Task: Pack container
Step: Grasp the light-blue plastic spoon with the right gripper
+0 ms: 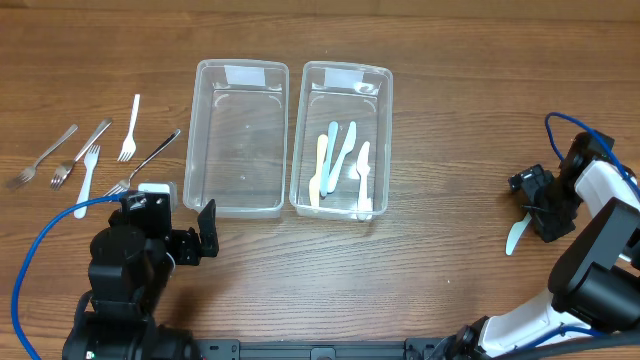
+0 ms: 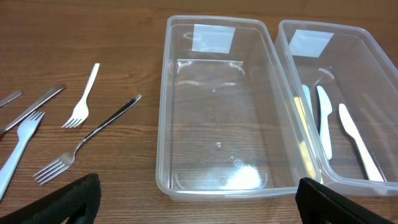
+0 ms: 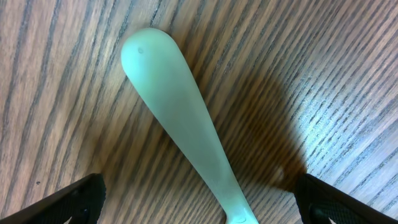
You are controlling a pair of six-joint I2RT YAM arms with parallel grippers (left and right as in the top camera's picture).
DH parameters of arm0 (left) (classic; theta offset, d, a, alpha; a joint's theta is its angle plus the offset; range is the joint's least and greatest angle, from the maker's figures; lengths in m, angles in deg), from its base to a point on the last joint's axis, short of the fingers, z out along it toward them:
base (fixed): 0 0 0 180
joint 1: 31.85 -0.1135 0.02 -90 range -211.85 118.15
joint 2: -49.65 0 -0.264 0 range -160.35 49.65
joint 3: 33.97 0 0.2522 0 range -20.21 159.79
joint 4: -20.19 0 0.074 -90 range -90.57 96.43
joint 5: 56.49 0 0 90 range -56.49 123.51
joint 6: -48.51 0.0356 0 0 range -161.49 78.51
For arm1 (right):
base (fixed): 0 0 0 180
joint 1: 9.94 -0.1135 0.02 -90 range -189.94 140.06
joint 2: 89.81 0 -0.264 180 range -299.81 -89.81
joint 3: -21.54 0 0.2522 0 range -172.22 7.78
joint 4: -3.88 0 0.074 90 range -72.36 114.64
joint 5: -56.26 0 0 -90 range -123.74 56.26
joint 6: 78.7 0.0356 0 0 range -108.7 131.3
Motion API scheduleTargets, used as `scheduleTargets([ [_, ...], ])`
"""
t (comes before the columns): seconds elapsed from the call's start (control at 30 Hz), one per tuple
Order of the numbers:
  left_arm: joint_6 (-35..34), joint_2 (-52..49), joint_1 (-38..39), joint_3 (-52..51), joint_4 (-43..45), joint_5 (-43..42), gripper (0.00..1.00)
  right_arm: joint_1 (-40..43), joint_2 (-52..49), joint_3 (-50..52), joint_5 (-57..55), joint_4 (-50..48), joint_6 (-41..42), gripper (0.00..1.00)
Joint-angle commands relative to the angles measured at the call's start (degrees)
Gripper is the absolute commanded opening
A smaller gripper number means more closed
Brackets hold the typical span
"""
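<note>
The handle's narrow part [image 1: 526,219] [image 3: 219,180] lies between both fingers, so it is now time to close my right gripper. Closing now would catch the utensil.
Two clear plastic containers stand side by side at the table's middle. The left container [image 1: 203,140] is empty; it also shows in the left wrist view [image 2: 163,124]. The right container [image 1: 383,140] holds several pale plastic utensils [image 1: 340,160]. My left gripper [image 1: 205,232] is open and empty, just in front of the left container's near wall [image 2: 199,202]. My right gripper [image 1: 535,208] is open at the far right, low over a pale blue-green plastic utensil [image 1: 514,238]. In the right wrist view the utensil's handle [image 3: 180,106] lies on the table between the open fingers [image 3: 199,208].
Several forks lie on the table left of the containers: metal ones [image 1: 145,162], [image 1: 129,130], [image 1: 80,153], [image 1: 42,157] and a white plastic fork [image 1: 86,172]. The nearest metal fork [image 2: 87,140] lies close to the left container. Blue cables trail from both arms.
</note>
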Motion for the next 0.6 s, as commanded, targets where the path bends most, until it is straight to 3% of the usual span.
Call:
scheduleTargets([
  [0.0,-1.0,-0.1,-0.3,1.3,0.1,-1.0,1.0,0.2,-4.4,1.4,0.7,-1.1,-0.3,1.0],
  [0.2,-1.0,-0.1,-0.3,1.3,0.0,-1.1,1.0,0.2,-4.4,1.4,0.7,0.2,0.0,0.84],
  [0.57,-1.0,-0.1,-0.3,1.3,-1.4,-1.0,1.0,0.2,-4.4,1.4,1.6,0.4,0.2,0.44],
])
